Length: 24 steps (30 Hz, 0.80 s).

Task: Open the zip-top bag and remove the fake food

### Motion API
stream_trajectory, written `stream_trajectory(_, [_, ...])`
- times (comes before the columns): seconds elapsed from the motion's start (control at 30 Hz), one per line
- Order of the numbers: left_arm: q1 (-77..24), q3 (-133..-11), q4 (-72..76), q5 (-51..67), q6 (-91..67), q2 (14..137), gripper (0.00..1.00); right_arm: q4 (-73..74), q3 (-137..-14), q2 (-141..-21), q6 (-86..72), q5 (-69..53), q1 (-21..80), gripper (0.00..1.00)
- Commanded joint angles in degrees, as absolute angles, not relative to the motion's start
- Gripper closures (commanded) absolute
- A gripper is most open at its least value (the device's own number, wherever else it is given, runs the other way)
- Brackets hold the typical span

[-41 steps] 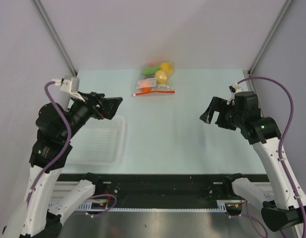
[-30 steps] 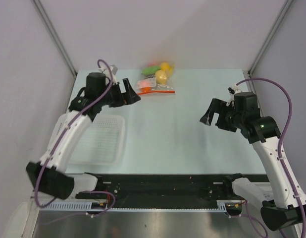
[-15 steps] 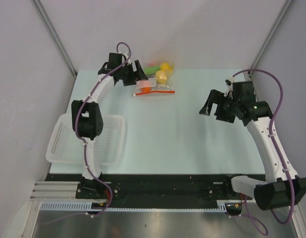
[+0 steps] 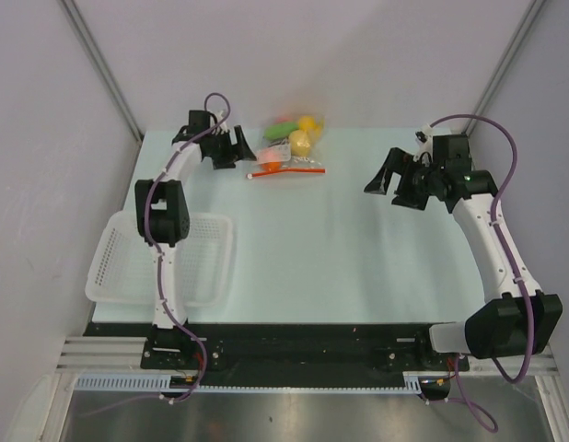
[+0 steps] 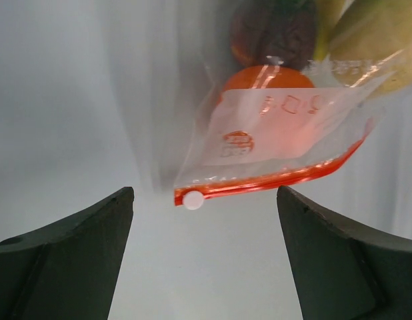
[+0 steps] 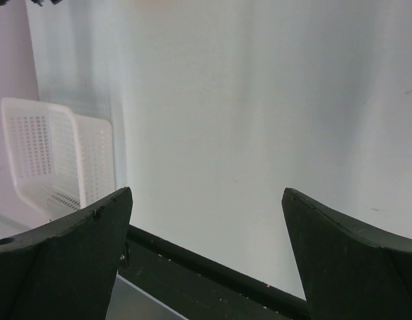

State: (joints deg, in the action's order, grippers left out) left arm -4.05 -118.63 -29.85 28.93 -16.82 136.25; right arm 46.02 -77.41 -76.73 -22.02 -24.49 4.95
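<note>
I need to take hold of the zip-top bag's corner [image 4: 251, 175] [image 5: 181, 191] beside the white slider with my left gripper next. That leaves the slider free for opening the bag.
The zip-top bag [image 4: 289, 155] lies at the far middle of the table, its red-orange zip strip [image 4: 286, 171] toward me. Inside it I see fake food: yellow [image 4: 300, 141], green [image 4: 283, 130] and orange [image 4: 267, 164] pieces. In the left wrist view the bag [image 5: 286, 127] is close ahead, with the strip's white slider [image 5: 192, 199] and orange [image 5: 267, 78] and dark purple [image 5: 274, 30] pieces. My left gripper [image 4: 240, 147] [image 5: 205, 200] is open just left of the bag's corner, touching nothing. My right gripper [image 4: 389, 180] [image 6: 207, 200] is open and empty over the right side of the table.
A white mesh basket [image 4: 160, 262] sits at the near left, overhanging the table edge; it also shows in the right wrist view [image 6: 56, 157]. The black front rail [image 4: 294, 345] runs along the near edge. Grey walls close in the back and sides.
My left arm swung from over the basket to the far left beside the bag, then drew back slightly left. My right gripper moved a little toward the far side and slightly left.
</note>
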Motion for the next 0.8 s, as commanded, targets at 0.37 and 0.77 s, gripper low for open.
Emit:
stream_trajectory(0.37, [-4.2, -119.7, -17.3, 39.0, -29.5, 143.9, 0.18, 35.6, -79.5, -80.3, -28.2, -24.6, 12.7, 0.0])
stream_trajectory(0.77, [-5.4, -118.0, -14.1, 39.5, -35.5, 141.4, 0.85, 38.0, -79.5, -80.2, -26.4, -22.8, 18.3, 0.0])
